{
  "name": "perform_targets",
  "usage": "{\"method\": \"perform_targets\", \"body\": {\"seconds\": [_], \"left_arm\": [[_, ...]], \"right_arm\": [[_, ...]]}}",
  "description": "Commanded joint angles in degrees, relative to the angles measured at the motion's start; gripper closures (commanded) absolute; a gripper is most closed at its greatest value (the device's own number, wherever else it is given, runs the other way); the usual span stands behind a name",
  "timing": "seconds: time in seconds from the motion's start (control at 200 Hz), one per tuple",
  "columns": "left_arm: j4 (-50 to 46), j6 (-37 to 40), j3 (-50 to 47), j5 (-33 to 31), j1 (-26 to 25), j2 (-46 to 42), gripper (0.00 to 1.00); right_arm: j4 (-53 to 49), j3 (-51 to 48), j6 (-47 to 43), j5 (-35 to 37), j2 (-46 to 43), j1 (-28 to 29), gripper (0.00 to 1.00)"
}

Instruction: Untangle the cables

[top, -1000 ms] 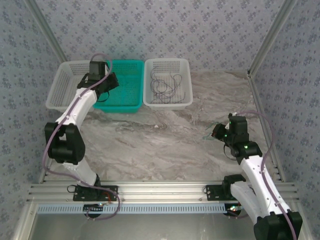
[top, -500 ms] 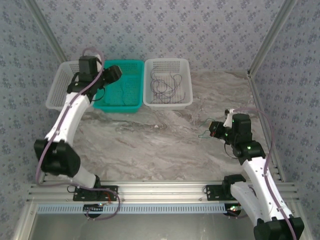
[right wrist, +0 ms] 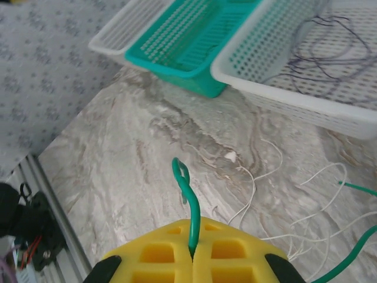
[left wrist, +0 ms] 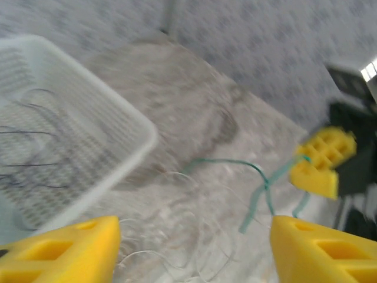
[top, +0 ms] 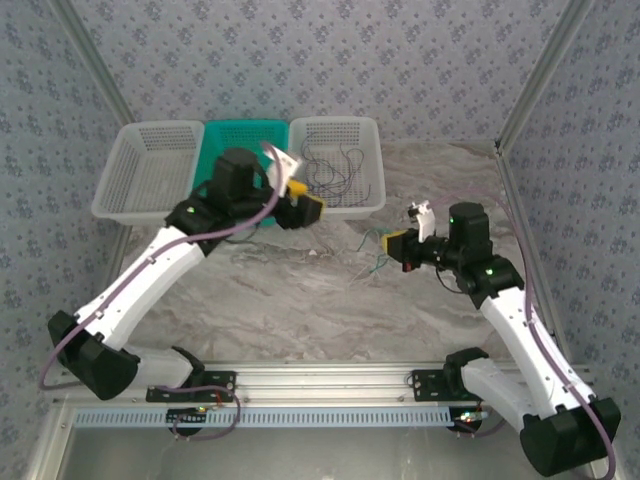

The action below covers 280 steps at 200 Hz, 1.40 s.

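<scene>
The left gripper will grab the green cable by its bent end beside the right gripper's fingers, so the green cable's trailing length stays free to untangle from the white cables.
My right gripper (top: 400, 240) is shut on a green cable (right wrist: 188, 197), whose bent part sticks up from between the yellow pads (right wrist: 165, 254). The rest of the green cable (top: 377, 257) trails down to the marble table, where it shows again as a green cable (left wrist: 258, 177). Thin white cables (right wrist: 254, 187) lie loosely coiled on the table below it, the same white cables (left wrist: 177, 250) appearing in the left wrist view. My left gripper (top: 298, 188) hangs open over the front of the right white basket (top: 335, 205), with nothing between its fingers (left wrist: 59, 250). Dark grey cables (top: 330, 165) lie inside that basket.
A teal basket (top: 222, 140) and a second white basket (top: 145, 165) stand in a row at the back left. Aluminium posts and patterned walls close in both sides. The rail (top: 300, 385) runs along the near edge.
My left arm swung right from the teal basket to the front of the right white basket. My right gripper moved left and up, carrying the green cable.
</scene>
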Motion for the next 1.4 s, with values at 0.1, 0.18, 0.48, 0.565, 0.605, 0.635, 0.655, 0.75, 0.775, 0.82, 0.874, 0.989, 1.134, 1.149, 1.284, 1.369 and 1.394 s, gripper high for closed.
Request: {"method": "perform_targets", "body": {"seconds": [0.1,0.18,0.48,0.565,0.605,0.635,0.655,0.75,0.775,0.82,0.874,0.989,1.134,1.149,1.284,1.369,1.394], "left_arm": [[6.8,4.4,-1.8,2.7,-7.0,7.9,0.37],[11.4,2.7,-2.6,0.6,-7.5,9.9,0.36],[12.4,2.0,-2.5,3.1,-7.5,14.5,0.75],[12.5,2.1,-2.8,2.3,-7.5,13.5,1.00],[12.6,2.4,-3.0,1.7,-7.5,12.9,1.00],[12.3,2.7,-3.2,1.3,-7.5,12.6,1.00],[12.0,2.9,-3.2,1.1,-7.5,12.6,1.00],[10.4,3.3,-3.2,0.8,-7.5,12.9,1.00],[10.2,3.1,-3.3,0.8,-7.5,13.0,1.00],[10.6,2.6,-3.7,0.7,-7.6,13.2,1.00],[11.5,1.8,-4.4,0.6,-7.5,13.2,1.00],[12.5,1.3,-5.3,-0.2,-7.5,13.4,1.00],[12.2,1.7,-5.4,-0.4,-7.5,14.4,1.00],[12.2,1.6,-5.4,-0.4,-7.5,14.5,1.00],[12.4,1.3,-5.3,-0.4,-7.5,14.7,1.00],[12.3,1.2,-5.1,-0.4,-7.5,14.6,1.00],[12.3,1.3,-5.1,-0.3,-7.5,14.6,1.00]], "right_arm": [[-0.9,4.2,-5.1,-2.1,3.5,4.0,1.00],[-0.5,4.2,-4.9,-1.7,3.7,5.2,1.00],[3.0,2.2,-2.0,0.5,2.0,6.5,1.00],[1.4,1.9,-2.2,3.5,1.7,6.6,0.91],[0.9,1.6,-2.1,5.6,1.3,6.6,0.76],[0.7,1.3,-2.0,7.2,0.8,6.6,0.65],[0.7,1.0,-1.9,8.2,0.3,6.5,0.59],[1.7,-0.8,-1.0,11.7,-2.0,6.4,0.46],[2.0,-1.4,-0.6,12.3,-2.8,6.4,0.45],[2.6,-2.5,0.0,12.9,-4.1,6.2,0.45],[2.9,-3.9,0.9,13.3,-5.3,6.1,0.45],[3.3,-5.7,4.5,14.8,-7.3,5.5,0.44],[6.7,-9.1,19.7,24.2,-10.8,3.2,0.28],[6.7,-9.5,22.1,25.8,-11.0,2.8,0.24],[5.6,-11.9,39.2,27.5,-9.3,-4.5,0.16],[3.7,-10.9,47.2,21.1,-3.4,-9.3,0.15],[3.9,-10.4,48.5,18.1,-1.3,-10.4,0.14]]}}
